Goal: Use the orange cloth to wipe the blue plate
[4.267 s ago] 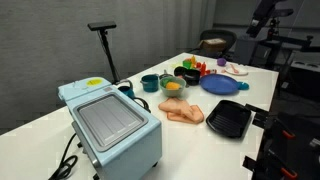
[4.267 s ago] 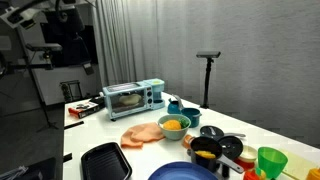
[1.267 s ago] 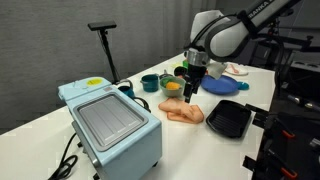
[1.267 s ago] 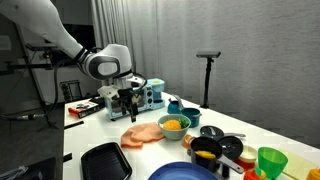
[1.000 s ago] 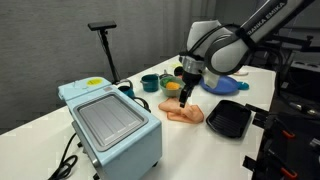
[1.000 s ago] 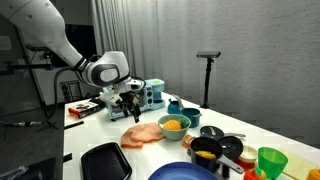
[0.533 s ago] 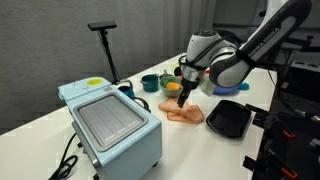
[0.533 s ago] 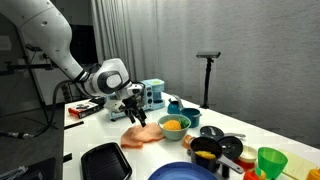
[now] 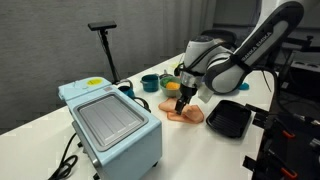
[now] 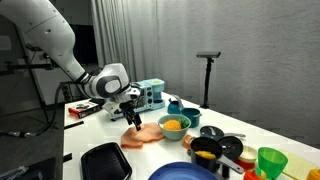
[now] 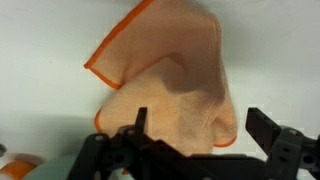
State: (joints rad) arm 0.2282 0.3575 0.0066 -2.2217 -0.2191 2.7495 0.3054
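Observation:
My gripper needs to go about 4 cm outward and about 1 cm lower before it closes on the cloth (image 9: 184,114), which lies between my fingers in the wrist view but below them in an exterior view.
The orange cloth (image 9: 184,114) lies crumpled on the white table, also in the other exterior view (image 10: 146,136). In the wrist view it (image 11: 175,75) fills the middle, with an orange hem. My gripper (image 9: 180,103) hangs open just above the cloth, also seen from the other side (image 10: 133,121). In the wrist view the gripper (image 11: 200,128) has its two black fingers spread on either side of the cloth's near end, with nothing held. The blue plate (image 10: 186,172) lies at the table's near edge in an exterior view; the arm hides it in the other exterior view.
A light blue toaster oven (image 9: 110,125) stands at one end of the table. A black tray (image 9: 228,120) lies beside the cloth. A teal bowl with yellow contents (image 10: 173,125), a green cup (image 10: 270,160) and other dishes crowd behind. A black stand (image 9: 105,45) rises behind the table.
The arm has come into the scene and lowered toward the orange cloth; over the last second the open gripper sank from higher up to just over the cloth.

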